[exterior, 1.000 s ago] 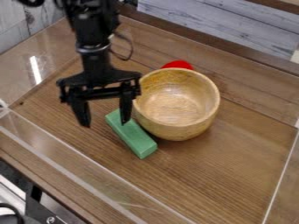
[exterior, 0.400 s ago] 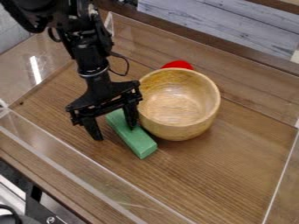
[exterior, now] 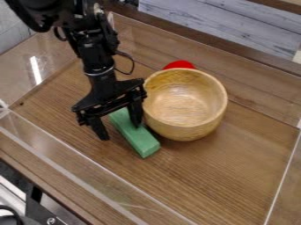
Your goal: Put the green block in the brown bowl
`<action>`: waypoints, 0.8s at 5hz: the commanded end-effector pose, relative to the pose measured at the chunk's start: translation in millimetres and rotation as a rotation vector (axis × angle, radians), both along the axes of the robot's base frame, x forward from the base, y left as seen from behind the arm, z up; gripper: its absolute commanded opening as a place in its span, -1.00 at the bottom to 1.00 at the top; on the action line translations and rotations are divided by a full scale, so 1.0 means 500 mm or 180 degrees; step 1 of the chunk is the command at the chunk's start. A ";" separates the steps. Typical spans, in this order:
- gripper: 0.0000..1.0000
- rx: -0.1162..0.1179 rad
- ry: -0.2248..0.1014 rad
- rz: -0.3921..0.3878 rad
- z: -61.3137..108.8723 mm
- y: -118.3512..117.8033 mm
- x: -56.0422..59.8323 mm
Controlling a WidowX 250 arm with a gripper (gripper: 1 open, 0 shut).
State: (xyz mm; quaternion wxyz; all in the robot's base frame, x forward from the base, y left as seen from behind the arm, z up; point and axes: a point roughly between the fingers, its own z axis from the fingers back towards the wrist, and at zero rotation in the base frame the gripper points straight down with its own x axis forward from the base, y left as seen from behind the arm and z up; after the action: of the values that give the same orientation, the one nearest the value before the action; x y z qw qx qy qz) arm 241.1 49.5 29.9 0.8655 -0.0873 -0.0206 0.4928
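The robot's gripper will next take hold of the green block (exterior: 139,137) by its end, across its narrow width (exterior: 125,119), and then it can put the block in the bowl.
The green block (exterior: 139,137) lies flat on the wooden table, a long mid-green bar right against the near left side of the brown bowl (exterior: 182,104). The bowl is round, light wood, upright and empty. My black gripper (exterior: 118,127) hangs down over the block's far end, open, with one finger (exterior: 104,129) to the left of the block and the other close to the bowl's wall. The jaws stand wide and hold nothing. The block's far end is partly hidden by the fingers.
A red ball (exterior: 178,65) peeks out behind the bowl's far rim. A clear plastic wall (exterior: 70,167) runs along the table's near edge and a low rail along the left side. The wooden table (exterior: 235,167) stretches to the right of the bowl.
The gripper has come down and shifted slightly right and nearer, from above the table to astride the block's far end. Its jaws stayed open. Block and bowl have barely moved.
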 end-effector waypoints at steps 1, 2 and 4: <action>1.00 0.0049 -0.0153 0.0069 0.019 -0.007 0.030; 1.00 0.0076 -0.0198 0.0018 0.007 -0.034 0.028; 1.00 0.0307 -0.0333 -0.0015 -0.015 -0.029 0.030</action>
State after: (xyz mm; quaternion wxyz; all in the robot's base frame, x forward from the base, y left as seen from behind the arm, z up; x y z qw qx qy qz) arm 255.0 33.7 20.1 0.8679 -0.0702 -0.0844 0.4845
